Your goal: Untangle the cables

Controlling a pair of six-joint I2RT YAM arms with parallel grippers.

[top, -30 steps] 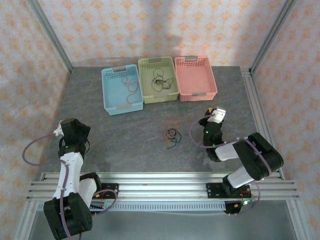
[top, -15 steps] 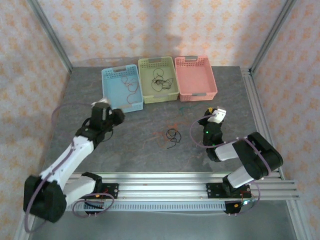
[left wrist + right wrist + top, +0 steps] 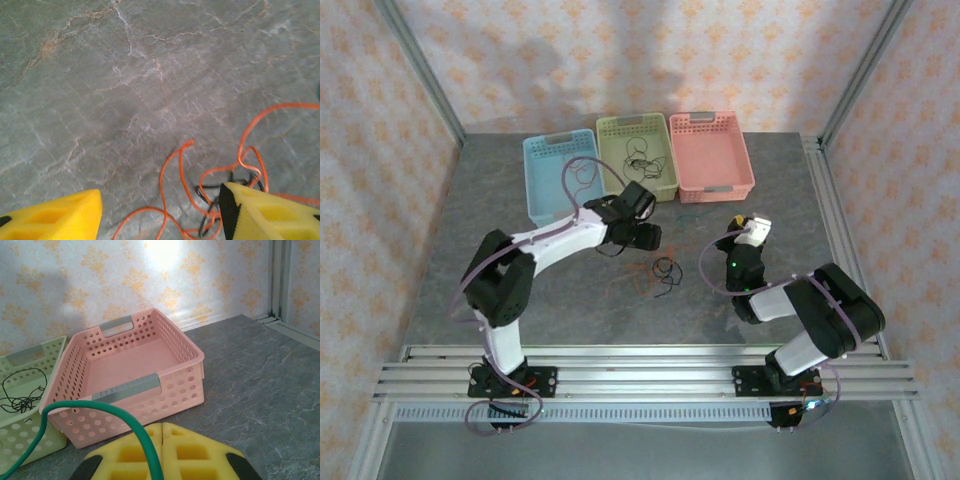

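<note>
Next, my left gripper reaches for and grabs only the red-orange wire, at a loop clear of the black wire, to untangle the wires.
A small tangle of cables (image 3: 665,271) lies on the grey table, a little right of centre. In the left wrist view it is red-orange wire (image 3: 161,177) looping round black wire (image 3: 207,186). My left gripper (image 3: 642,236) hovers just up-left of the tangle, open (image 3: 160,199), with part of the wires between its yellow fingers (image 3: 65,215) and nothing gripped. My right gripper (image 3: 752,228) rests to the right of the tangle, shut on a green cable, facing the pink basket.
Three baskets stand at the back: blue (image 3: 536,186) with red-orange wires, green (image 3: 669,160) with black wires, pink (image 3: 745,158) with nothing in it. The green cable (image 3: 100,410) arcs across the right wrist view. Metal rails run along the near and right edges.
My left arm has swung from the near left corner across to the table's centre, ending over the tangle. The right arm and the cables have not moved.
</note>
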